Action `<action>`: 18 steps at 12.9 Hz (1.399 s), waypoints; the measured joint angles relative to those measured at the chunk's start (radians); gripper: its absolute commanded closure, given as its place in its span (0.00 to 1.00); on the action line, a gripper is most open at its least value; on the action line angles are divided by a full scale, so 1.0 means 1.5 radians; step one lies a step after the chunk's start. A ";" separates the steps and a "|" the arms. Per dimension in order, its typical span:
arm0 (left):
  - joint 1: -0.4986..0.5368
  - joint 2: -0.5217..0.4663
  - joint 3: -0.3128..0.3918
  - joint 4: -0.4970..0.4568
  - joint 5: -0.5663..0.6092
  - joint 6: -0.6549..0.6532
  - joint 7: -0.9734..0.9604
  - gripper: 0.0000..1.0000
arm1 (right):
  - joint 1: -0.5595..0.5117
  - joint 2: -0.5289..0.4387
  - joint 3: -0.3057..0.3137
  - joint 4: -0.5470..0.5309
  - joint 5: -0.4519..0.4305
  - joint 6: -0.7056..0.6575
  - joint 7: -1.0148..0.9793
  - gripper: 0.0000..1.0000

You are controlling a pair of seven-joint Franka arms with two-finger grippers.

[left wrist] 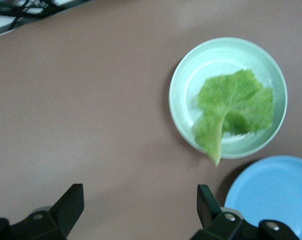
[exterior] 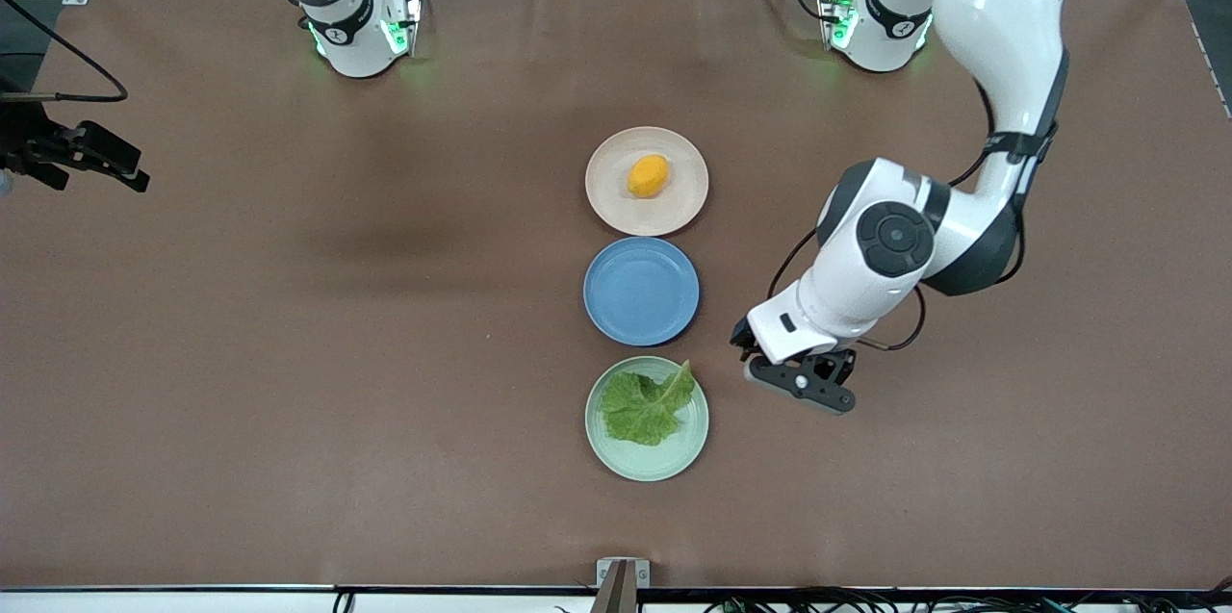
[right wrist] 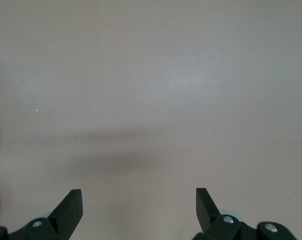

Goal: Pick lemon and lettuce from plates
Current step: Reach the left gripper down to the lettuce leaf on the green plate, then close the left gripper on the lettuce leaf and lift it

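The lettuce has its leaf spread flat and wide, and I will grab it next with my left gripper by its pale stem end point(exterior: 687, 370) point(left wrist: 216, 152), which sticks out past the plate's rim.
The orange-yellow lemon point(exterior: 648, 176) lies on the beige-pink plate point(exterior: 612, 201), the plate farthest from the front camera. The crinkled green lettuce point(exterior: 645, 407) lies on the mint green plate point(exterior: 664, 462), the nearest one. My left gripper point(exterior: 801, 382) is open and empty, over bare table beside the mint plate toward the left arm's end. In the left wrist view point(left wrist: 140, 201) the lettuce point(left wrist: 235, 106) and its plate point(left wrist: 183, 70) show ahead of the fingers. My right gripper point(exterior: 114, 166) is open and empty, waiting over the right arm's end of the table; its wrist view point(right wrist: 139, 200) shows only bare table.
An empty blue plate point(exterior: 641, 291) sits between the beige and mint plates; it also shows in the left wrist view point(left wrist: 273, 197). The brown table point(exterior: 337, 353) spreads on both sides of the row of plates. A bracket point(exterior: 622, 574) stands at the front edge.
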 measured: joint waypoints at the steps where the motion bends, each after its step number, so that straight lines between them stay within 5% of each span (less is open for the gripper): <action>1: -0.011 0.028 0.001 0.023 0.000 0.024 0.005 0.01 | 0.000 0.000 0.000 0.000 0.000 -0.001 0.000 0.00; 4: -0.037 0.098 0.000 0.046 0.000 0.134 0.007 0.07 | 0.000 0.000 0.000 -0.001 0.000 -0.004 -0.001 0.00; 8: -0.082 0.183 0.004 0.048 0.001 0.265 0.031 0.35 | 0.000 0.000 -0.001 -0.001 0.000 -0.005 -0.032 0.00; 13: -0.100 0.205 0.005 0.050 0.032 0.277 0.048 0.55 | 0.000 0.000 -0.002 -0.002 0.000 -0.013 -0.035 0.00; 15: -0.100 0.212 0.006 0.051 0.070 0.291 0.048 0.55 | 0.000 0.000 -0.002 -0.002 0.000 -0.019 -0.035 0.00; 18: -0.100 0.228 0.007 0.051 0.080 0.327 0.048 0.81 | 0.000 0.000 -0.004 -0.002 -0.001 -0.021 -0.035 0.00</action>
